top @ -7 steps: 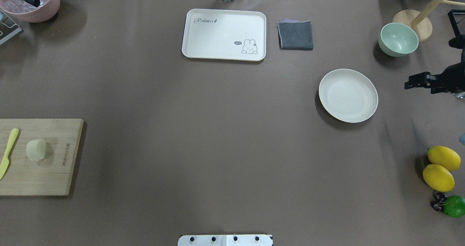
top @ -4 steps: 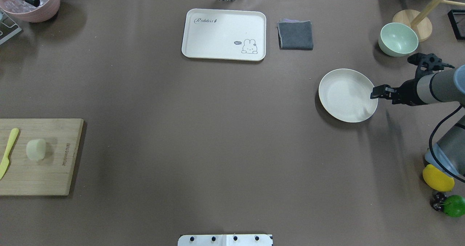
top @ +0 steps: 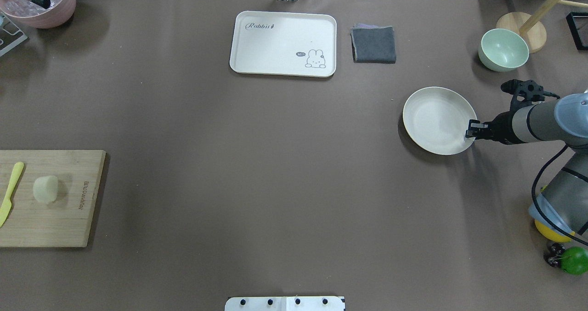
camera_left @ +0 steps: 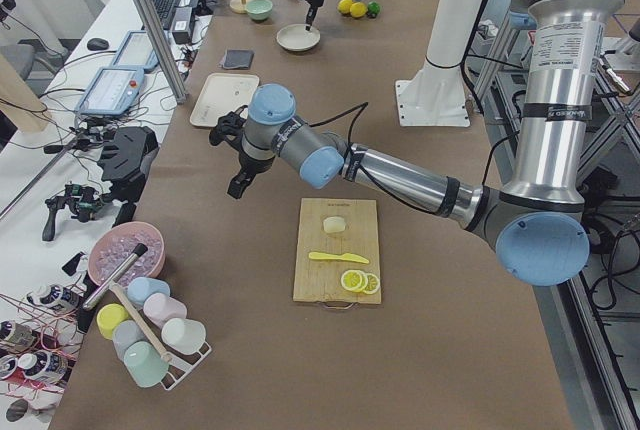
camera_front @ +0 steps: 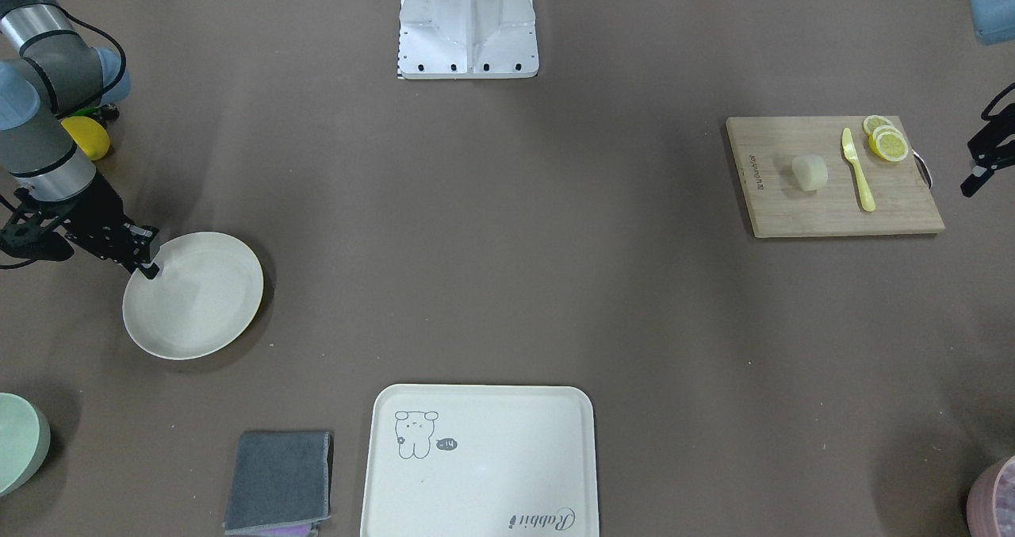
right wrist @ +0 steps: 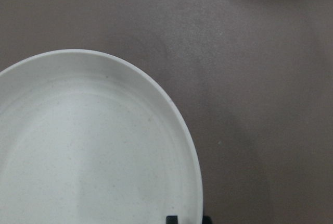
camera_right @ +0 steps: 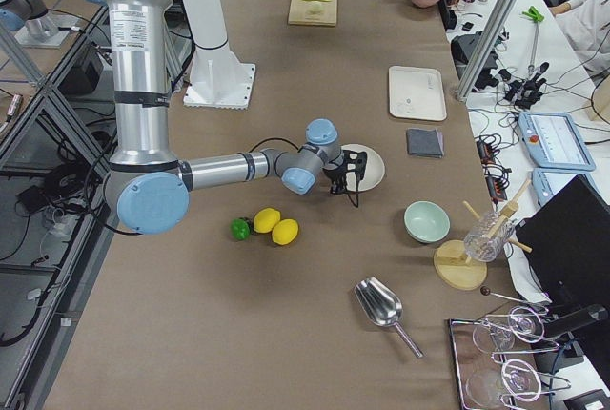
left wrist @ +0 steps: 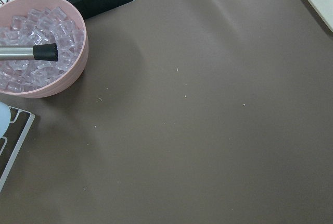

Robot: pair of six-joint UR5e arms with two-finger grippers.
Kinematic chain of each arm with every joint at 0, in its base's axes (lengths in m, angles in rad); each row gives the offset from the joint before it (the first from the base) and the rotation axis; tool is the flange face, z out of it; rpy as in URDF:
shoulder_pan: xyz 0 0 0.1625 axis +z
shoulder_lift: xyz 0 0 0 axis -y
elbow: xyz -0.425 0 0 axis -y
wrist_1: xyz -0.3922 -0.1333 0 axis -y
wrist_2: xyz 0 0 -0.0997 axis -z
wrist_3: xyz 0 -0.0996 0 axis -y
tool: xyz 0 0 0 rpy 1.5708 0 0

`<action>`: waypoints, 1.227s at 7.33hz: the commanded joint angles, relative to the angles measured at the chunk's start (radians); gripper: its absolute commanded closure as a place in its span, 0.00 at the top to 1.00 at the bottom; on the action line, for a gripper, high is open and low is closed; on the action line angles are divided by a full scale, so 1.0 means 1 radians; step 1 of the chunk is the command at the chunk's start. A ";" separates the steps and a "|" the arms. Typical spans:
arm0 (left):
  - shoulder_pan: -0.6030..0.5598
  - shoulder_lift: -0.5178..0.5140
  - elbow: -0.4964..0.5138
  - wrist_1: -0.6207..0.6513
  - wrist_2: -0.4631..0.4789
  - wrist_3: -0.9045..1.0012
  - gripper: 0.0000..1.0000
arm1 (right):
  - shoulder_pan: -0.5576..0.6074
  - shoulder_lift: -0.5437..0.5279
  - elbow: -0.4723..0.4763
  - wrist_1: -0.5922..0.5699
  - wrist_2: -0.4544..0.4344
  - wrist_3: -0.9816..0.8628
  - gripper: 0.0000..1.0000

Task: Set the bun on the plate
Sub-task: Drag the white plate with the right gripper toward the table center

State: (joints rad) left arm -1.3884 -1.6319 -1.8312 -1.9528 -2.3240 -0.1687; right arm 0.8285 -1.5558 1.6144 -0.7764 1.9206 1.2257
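Observation:
I need to carry the plate by its rim (camera_front: 139, 284) with my right gripper to the table center next, to bring the plate within reach for the bun (camera_front: 809, 172).
The bun (top: 45, 189) (camera_front: 809, 172) lies on a wooden cutting board (top: 69, 223) at the table's left edge. The plate (top: 438, 120) (camera_front: 194, 295) sits bare at the right side. My right gripper (top: 471, 132) (camera_front: 151, 263) is down at the plate's right rim. In the right wrist view its two fingertips (right wrist: 171, 219) are still apart on either side of the rim of the plate (right wrist: 104, 146), closing on it. My left gripper (camera_front: 969, 188) (camera_left: 238, 188) hangs over the table beyond the board's far side, away from the bun; its jaws are unclear.
A yellow knife (top: 11, 191) and lemon slices (camera_front: 886, 140) share the board. A rabbit tray (top: 282, 43) and grey cloth (top: 374, 44) lie at the far side. A green bowl (top: 503, 49), a lemon (top: 551, 230), a lime (top: 574, 260) and a pink ice bowl (top: 39, 3) line the table's ends.
My right arm has swung in from the right edge to the plate's rim and come down. The plate and the bun have stayed put.

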 commanded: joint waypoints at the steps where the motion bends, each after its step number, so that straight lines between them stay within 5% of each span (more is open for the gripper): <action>1: 0.000 0.001 0.001 0.000 0.000 0.000 0.98 | -0.002 0.005 0.060 -0.010 0.004 0.021 0.00; 4: 0.002 0.001 0.004 0.003 -0.002 -0.002 0.98 | -0.041 0.061 0.205 -0.033 -0.005 0.243 0.00; 5: 0.002 0.001 0.006 0.003 -0.002 -0.002 0.98 | -0.107 0.101 0.226 -0.052 -0.085 0.336 0.00; 6: 0.002 0.000 0.006 0.003 -0.002 -0.015 0.98 | -0.224 0.171 0.226 -0.081 -0.258 0.445 0.00; 9: 0.023 0.000 0.007 0.002 -0.002 -0.038 0.98 | -0.432 0.472 0.216 -0.525 -0.418 0.602 0.00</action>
State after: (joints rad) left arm -1.3758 -1.6321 -1.8242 -1.9501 -2.3255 -0.1968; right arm 0.4790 -1.1974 1.8335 -1.1393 1.5728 1.7433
